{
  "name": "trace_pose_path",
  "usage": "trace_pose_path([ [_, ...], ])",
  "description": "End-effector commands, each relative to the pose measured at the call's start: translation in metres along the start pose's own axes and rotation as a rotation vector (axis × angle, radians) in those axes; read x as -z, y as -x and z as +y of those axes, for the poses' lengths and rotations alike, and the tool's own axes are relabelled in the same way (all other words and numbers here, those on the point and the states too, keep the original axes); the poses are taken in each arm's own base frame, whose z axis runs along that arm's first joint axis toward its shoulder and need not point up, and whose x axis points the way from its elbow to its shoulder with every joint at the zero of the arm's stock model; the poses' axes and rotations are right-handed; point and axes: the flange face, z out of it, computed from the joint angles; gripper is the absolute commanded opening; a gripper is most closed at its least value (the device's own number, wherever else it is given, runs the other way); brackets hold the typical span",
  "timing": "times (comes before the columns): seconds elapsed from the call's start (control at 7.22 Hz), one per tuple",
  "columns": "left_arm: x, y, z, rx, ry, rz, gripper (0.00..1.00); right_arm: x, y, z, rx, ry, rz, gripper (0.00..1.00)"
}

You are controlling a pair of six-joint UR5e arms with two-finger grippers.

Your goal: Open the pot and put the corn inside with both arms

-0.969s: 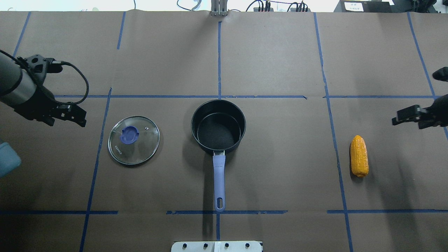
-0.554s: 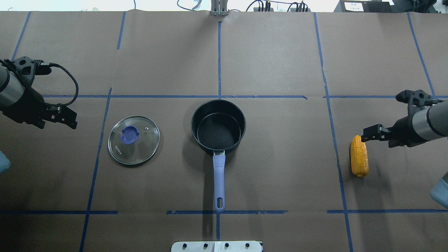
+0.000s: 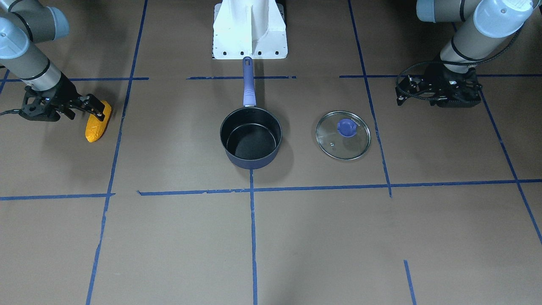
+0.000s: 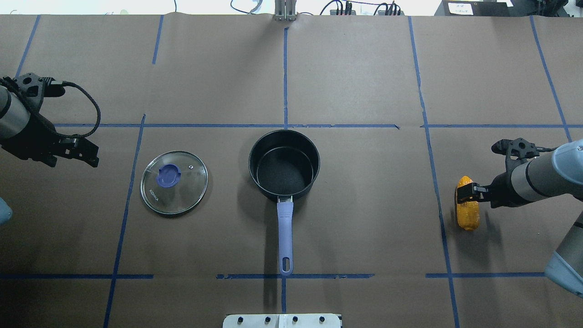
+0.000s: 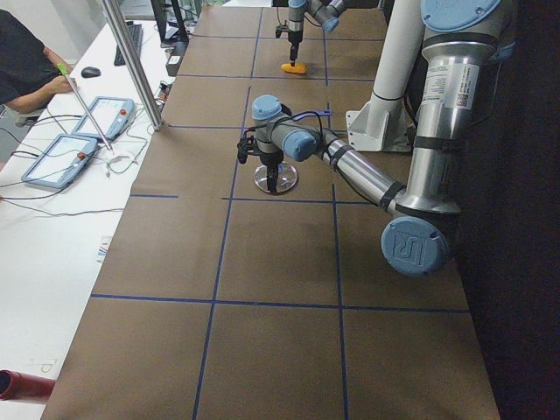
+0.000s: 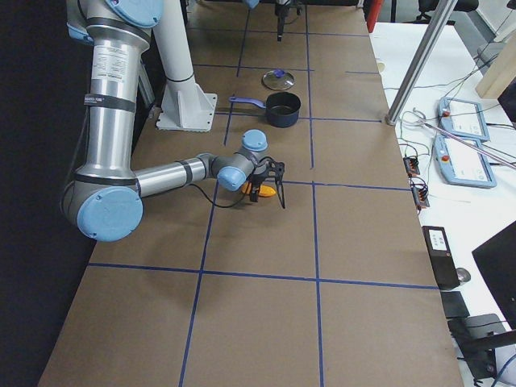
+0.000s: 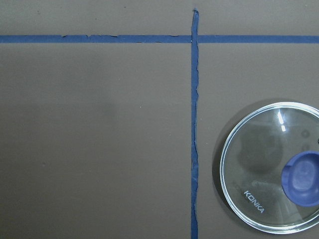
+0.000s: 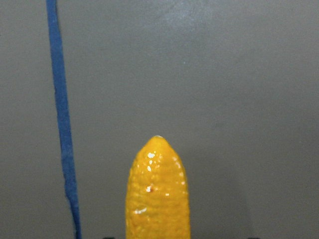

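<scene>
The yellow-orange corn's thicker body, behind its tapered end, is the part my right gripper will grab next. The corn will then go inside the open pot.
The pot stands open and empty at the table's middle, its periwinkle handle pointing toward the robot; it also shows in the front view. The corn lies on the table at the right; it also shows in the front view and the right wrist view. My right gripper is open, low over the corn's far end, fingers on either side of it. My left gripper is open and empty, left of the glass lid.
The lid, with its blue knob, lies flat left of the pot and shows in the left wrist view. The white robot base sits behind the pot handle. Blue tape lines cross the brown table. A desk with teach pendants runs along the far side.
My right gripper has come in from the right edge and dropped down over the corn's far end. My left gripper has drawn back leftward, away from the lid. Pot, lid and corn have not moved.
</scene>
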Motion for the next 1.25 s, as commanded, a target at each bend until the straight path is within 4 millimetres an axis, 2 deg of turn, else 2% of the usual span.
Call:
trace_pose_path([
  [0.0, 0.000, 0.000, 0.000, 0.000, 0.000, 0.000, 1.00, -0.006, 0.003, 0.002, 0.006, 0.000, 0.007, 0.36],
  [0.14, 0.001, 0.000, 0.000, -0.001, 0.000, 0.002, 1.00, -0.005, 0.004, 0.002, 0.010, 0.003, 0.001, 0.03],
  [0.28, 0.003, -0.002, 0.001, -0.004, -0.002, 0.006, 1.00, 0.002, 0.028, -0.003, 0.028, -0.003, -0.038, 0.00],
  [0.42, 0.005, -0.003, 0.002, -0.007, -0.005, 0.009, 1.00, 0.017, 0.058, -0.005, 0.051, -0.022, -0.084, 0.00],
  [0.55, 0.006, -0.004, 0.003, -0.009, -0.005, 0.012, 1.00, 0.043, 0.107, -0.009, 0.078, -0.044, -0.151, 0.00],
  [0.69, 0.008, -0.006, 0.004, -0.012, -0.008, 0.014, 1.00, 0.066, 0.180, -0.018, 0.083, -0.033, -0.173, 0.00],
  [0.83, 0.009, -0.006, 0.004, -0.012, -0.010, 0.015, 1.00, 0.095, 0.266, -0.023, 0.031, 0.002, -0.174, 0.00],
  [0.97, 0.009, -0.006, 0.004, -0.007, -0.010, 0.015, 1.00, 0.116, 0.334, -0.023, -0.049, 0.018, -0.176, 0.00],
  [1.11, 0.009, -0.005, 0.004, 0.000, -0.009, 0.015, 1.00, 0.121, 0.386, -0.038, -0.113, 0.019, -0.199, 0.00],
])
